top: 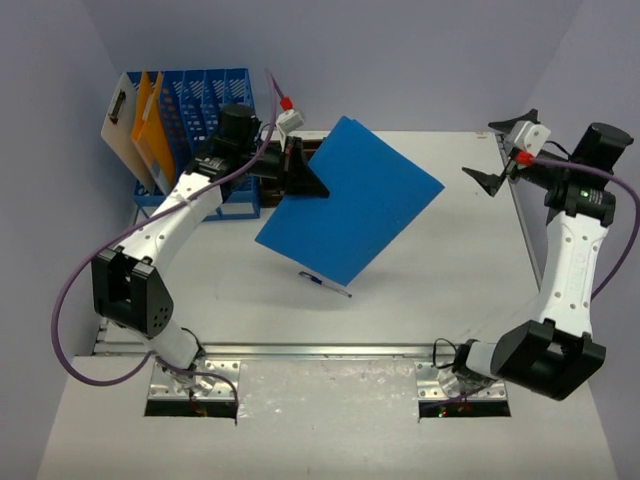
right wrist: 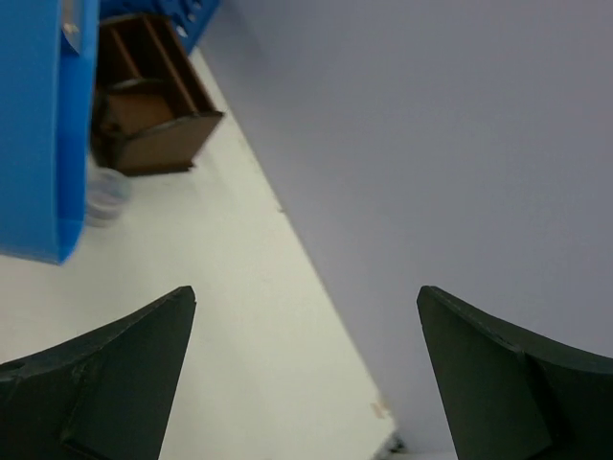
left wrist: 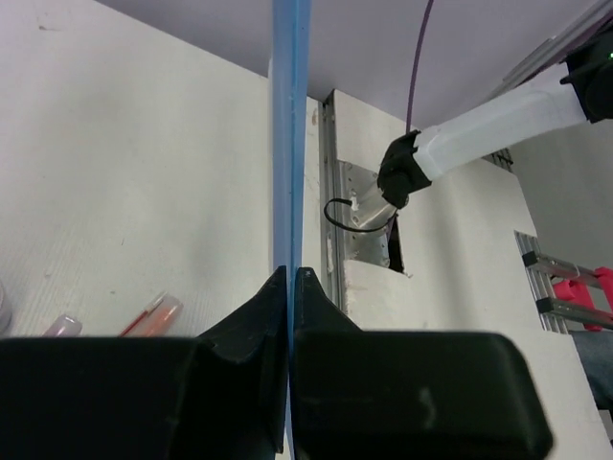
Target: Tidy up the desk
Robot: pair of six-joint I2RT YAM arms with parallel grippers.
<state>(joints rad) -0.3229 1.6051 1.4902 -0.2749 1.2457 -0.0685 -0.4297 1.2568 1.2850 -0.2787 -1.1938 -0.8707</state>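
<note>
The robot will next use its right gripper to grab the blue folder point(top: 350, 200) by the folder's edge opposite the left gripper. The left gripper is then free to regrip the folder for organizing.
The desk point(top: 450, 270) is a flat off-white tabletop with a silver rail point(top: 330, 350) along its near edge. My left gripper point(top: 300, 170) is shut on the edge of a large blue folder point(top: 350, 200) and holds it tilted above the desk's middle. In the left wrist view the folder point(left wrist: 289, 144) shows edge-on between my fingertips point(left wrist: 290, 278). My right gripper point(top: 505, 150) is open and empty, raised over the desk's far right corner. In the right wrist view its gap point(right wrist: 306, 307) frames bare desk and wall.
A blue mesh file rack point(top: 200, 110) at the back left holds a white clipboard point(top: 122, 125) and an orange folder point(top: 150, 130). A pen point(top: 325, 284) lies under the blue folder. A dark-brown wooden tray point(right wrist: 144, 110) and a small clear jar point(right wrist: 105, 192) stand behind it.
</note>
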